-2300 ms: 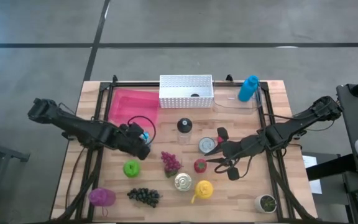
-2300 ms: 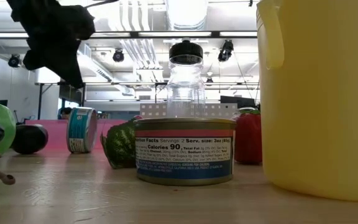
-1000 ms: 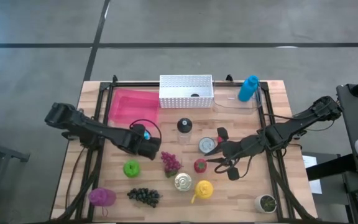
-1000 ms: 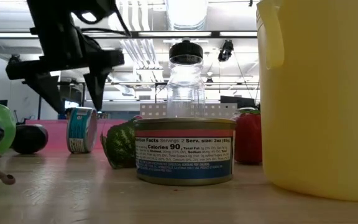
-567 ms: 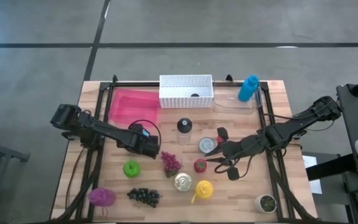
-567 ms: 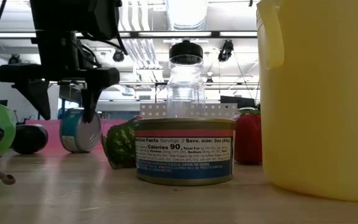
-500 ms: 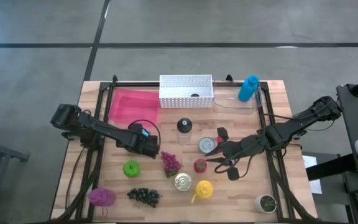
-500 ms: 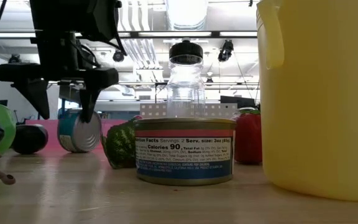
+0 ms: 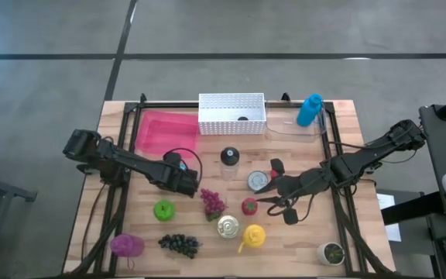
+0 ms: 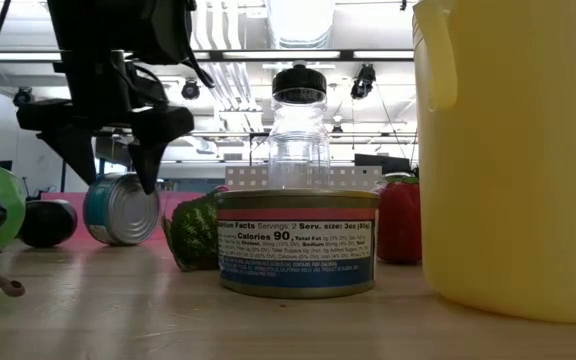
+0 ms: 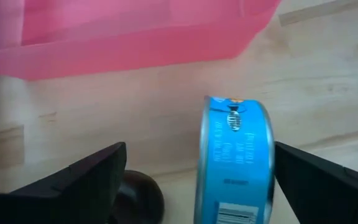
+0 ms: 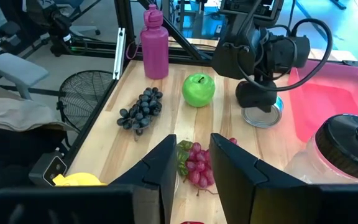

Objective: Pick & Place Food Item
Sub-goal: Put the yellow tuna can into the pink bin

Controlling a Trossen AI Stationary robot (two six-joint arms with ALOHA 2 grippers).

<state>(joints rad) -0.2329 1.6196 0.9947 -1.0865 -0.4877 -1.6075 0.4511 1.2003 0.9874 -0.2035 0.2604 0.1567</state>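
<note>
The tin can needs to go in the pink tray [image 11: 129, 37], so my left gripper will next grab the flat silver ends of the tin can [image 11: 235, 163].
A blue-labelled tin can [image 11: 235, 163] stands on its curved side on the wooden table, just in front of the pink tray [image 9: 165, 130]. In the low view the can [image 10: 120, 208] shows its silver end. My left gripper [image 11: 201, 180] points steeply down over the can, open, one finger on each side of it, one against it and a gap to the other. My right gripper [image 12: 193, 165] hangs higher, over the table's right middle [image 9: 276, 195]. Its fingers are a little apart and hold nothing.
A green apple [image 9: 163, 209], red grapes [image 9: 212, 201], dark grapes [image 9: 180, 245] and a purple bottle [image 9: 127, 246] lie toward the near edge. A clear jar [image 9: 229, 157] and a flat can [image 9: 258, 180] stand around the middle, a yellow pitcher [image 9: 252, 235] toward the near edge and a white basket [image 9: 231, 112] at the back.
My left gripper has come down a little and rolled, so its open fingers now straddle the can. The can has turned about on the table: it showed its blue label edge-on in the low view and now shows its silver end.
</note>
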